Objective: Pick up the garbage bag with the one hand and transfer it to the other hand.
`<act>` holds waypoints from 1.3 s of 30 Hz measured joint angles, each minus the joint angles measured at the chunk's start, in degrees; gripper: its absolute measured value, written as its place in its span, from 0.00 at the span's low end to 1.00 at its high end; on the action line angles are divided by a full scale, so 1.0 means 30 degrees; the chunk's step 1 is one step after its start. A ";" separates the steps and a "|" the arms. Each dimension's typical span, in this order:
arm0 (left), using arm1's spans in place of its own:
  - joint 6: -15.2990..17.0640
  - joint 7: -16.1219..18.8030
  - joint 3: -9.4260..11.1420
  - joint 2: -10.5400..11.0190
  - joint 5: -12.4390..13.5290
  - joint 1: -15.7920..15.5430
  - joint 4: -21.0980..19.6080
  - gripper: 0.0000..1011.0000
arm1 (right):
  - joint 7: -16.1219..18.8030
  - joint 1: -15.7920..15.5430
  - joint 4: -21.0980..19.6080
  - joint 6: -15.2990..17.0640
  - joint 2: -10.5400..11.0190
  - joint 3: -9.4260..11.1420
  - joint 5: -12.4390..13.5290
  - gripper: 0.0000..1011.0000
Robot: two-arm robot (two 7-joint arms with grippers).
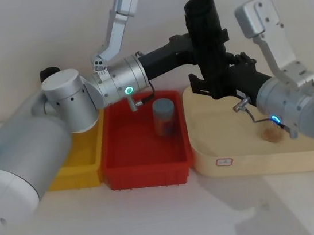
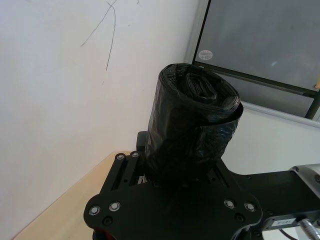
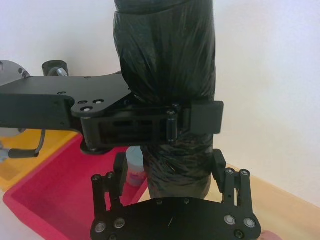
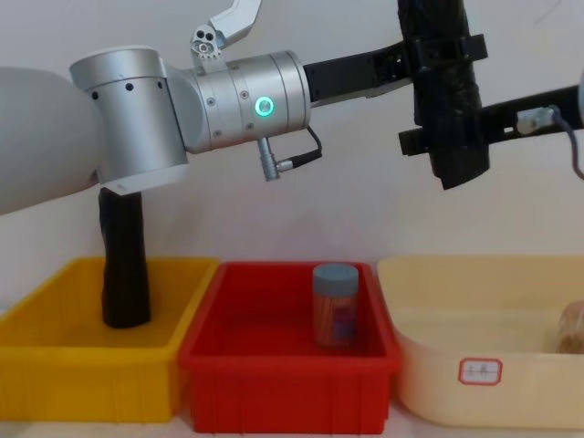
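Next, my right gripper grabs the garbage bag by its lower end (image 4: 458, 162). Then my right gripper takes over the garbage bag from the other hand (image 4: 365, 71).
The garbage bag (image 1: 205, 24), a thick black crinkly roll, hangs upright in the air above the left part of the beige tray. My left gripper (image 1: 207, 36) is shut on its middle, reaching in from the left; the clamp shows in the right wrist view (image 3: 170, 122) and the chest view (image 4: 444, 50). My right gripper (image 1: 219, 83) is open around the bag's lower end (image 3: 175, 170). Its fingers (image 3: 120, 172) stand on either side, the left one apart from the plastic. In the left wrist view the bag's rolled top (image 2: 200, 87) rises above the gripper.
Below are a red bin (image 4: 283, 383) holding a blue-lidded jar (image 4: 335, 306), a yellow bin (image 4: 82, 374) with a slimmer black roll (image 4: 123, 265) standing in it, and a beige tray (image 4: 511, 383) with a small brown item (image 1: 272, 133). A wall is close behind.
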 joint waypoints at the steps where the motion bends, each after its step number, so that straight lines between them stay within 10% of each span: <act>1: 0.0000 0.0001 0.0000 0.0000 0.0001 -0.0001 0.0000 0.41 | 0.0001 0.0099 0.0160 -0.0049 -0.0048 -0.0035 -0.0040 0.99; 32: 0.0000 0.0001 -0.0001 0.0002 0.0001 0.0003 -0.0001 0.41 | -0.0356 0.1072 0.2328 -0.0859 -0.1027 -0.0022 -0.0691 0.99; 39: 0.0001 0.0001 -0.0001 0.0001 0.0001 0.0003 -0.0001 0.41 | -0.0416 0.1099 0.2436 -0.0918 -0.1118 0.0015 -0.0738 0.85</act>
